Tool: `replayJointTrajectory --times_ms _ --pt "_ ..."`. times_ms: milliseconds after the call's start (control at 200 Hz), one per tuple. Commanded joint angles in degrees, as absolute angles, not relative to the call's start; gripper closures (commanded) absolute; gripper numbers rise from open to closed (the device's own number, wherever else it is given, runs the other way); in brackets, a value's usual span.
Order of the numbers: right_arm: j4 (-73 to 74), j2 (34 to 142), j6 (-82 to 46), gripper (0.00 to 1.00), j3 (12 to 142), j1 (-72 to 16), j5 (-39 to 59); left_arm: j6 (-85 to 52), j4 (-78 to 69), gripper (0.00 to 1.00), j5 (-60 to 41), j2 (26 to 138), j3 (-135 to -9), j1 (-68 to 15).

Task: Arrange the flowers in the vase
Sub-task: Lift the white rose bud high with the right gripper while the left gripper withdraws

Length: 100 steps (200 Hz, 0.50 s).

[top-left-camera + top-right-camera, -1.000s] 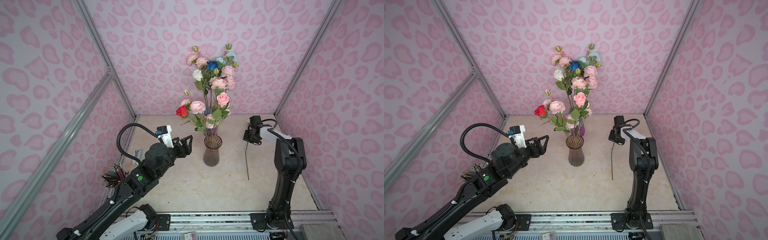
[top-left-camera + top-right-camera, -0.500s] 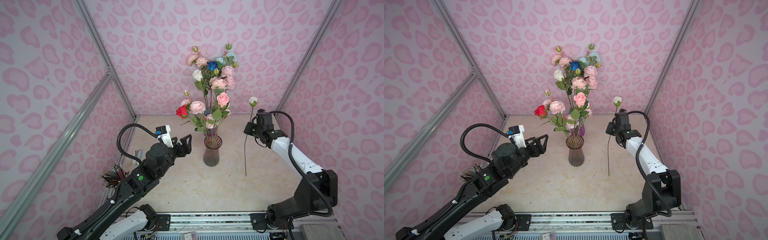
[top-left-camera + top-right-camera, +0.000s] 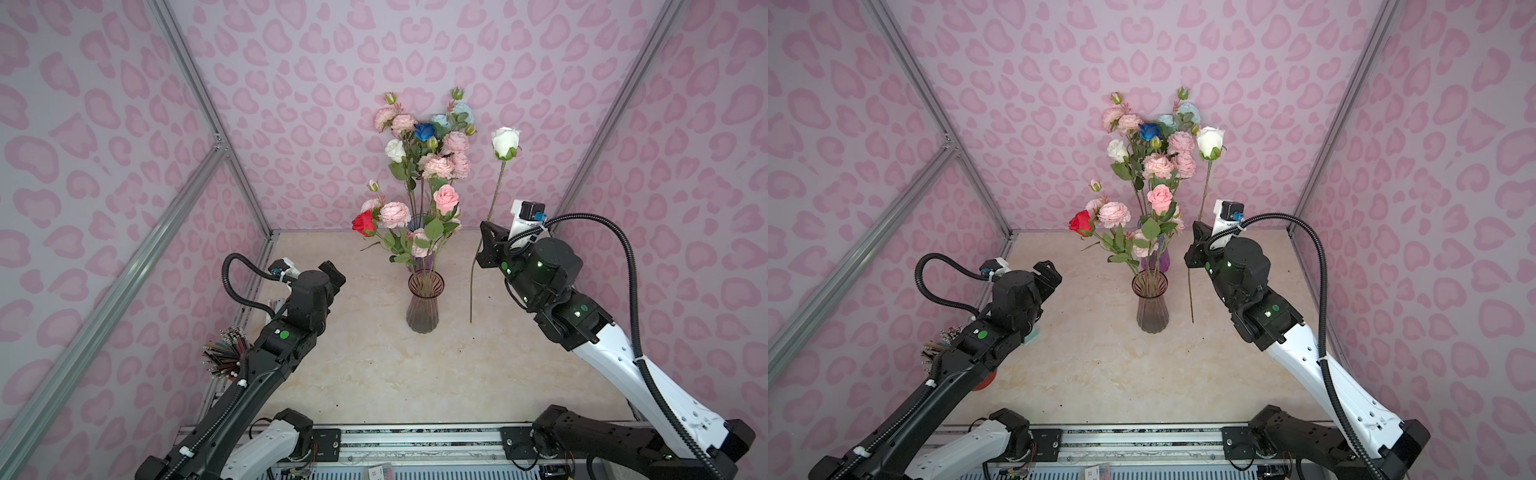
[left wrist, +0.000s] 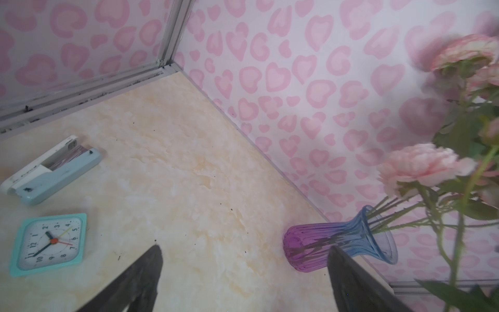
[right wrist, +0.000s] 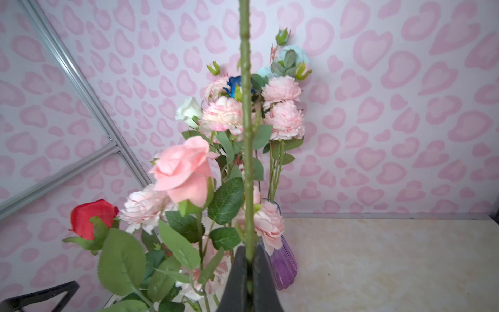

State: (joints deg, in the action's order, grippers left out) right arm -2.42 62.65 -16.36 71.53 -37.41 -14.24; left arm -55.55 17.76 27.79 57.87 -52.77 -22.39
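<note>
My right gripper needs to move the white rose about 10 cm to the left first, toward the smoky glass vase [image 3: 424, 303], because its stem hangs outside the rim and would fall beside the vase if I opened now.
A smoky glass vase [image 3: 424, 303] [image 3: 1151, 305] stands mid-table with pink and red flowers [image 3: 395, 214] [image 3: 1113, 214] in it. Just behind it is a purple-blue vase [image 3: 1156, 262] [image 4: 337, 243] [image 5: 283, 266] holding taller pink, white and blue flowers [image 3: 442, 164] [image 5: 280, 118]. My right gripper [image 3: 485, 245] [image 3: 1195, 249] [image 5: 249, 259] is shut on the green stem [image 5: 247, 135] of a white rose [image 3: 505, 143] [image 3: 1210, 142], held upright right of the vases with its lower end hanging free. My left gripper [image 3: 332, 270] [image 3: 1049, 272] [image 4: 245, 247] is open and empty, left of the vases.
A teal square clock [image 4: 48, 244] and a blue-white stapler [image 4: 51, 170] lie by the left wall. A bundle of pencils [image 3: 222, 357] sits under the left arm. Pink patterned walls with metal posts enclose the table [image 3: 374, 374] on three sides.
The right arm has swung out and lifted the white rose higher, upright beside the bouquet. The left gripper has drawn back to the left, away from the vase, and opened wider.
</note>
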Motion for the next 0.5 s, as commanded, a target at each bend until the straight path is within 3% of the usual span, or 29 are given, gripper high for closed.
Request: replayJointTrajectory --times_ms 0,495 --pt "6.24 62.39 -12.22 1.00 72.04 -39.88 -17.75 -58.86 18.94 0.04 16.80 61.31 -54.63 -19.62" --pt "18.38 74.72 -6.33 1.00 81.83 -46.84 -15.83 -57.35 17.67 0.05 13.02 62.23 -55.37 -18.82"
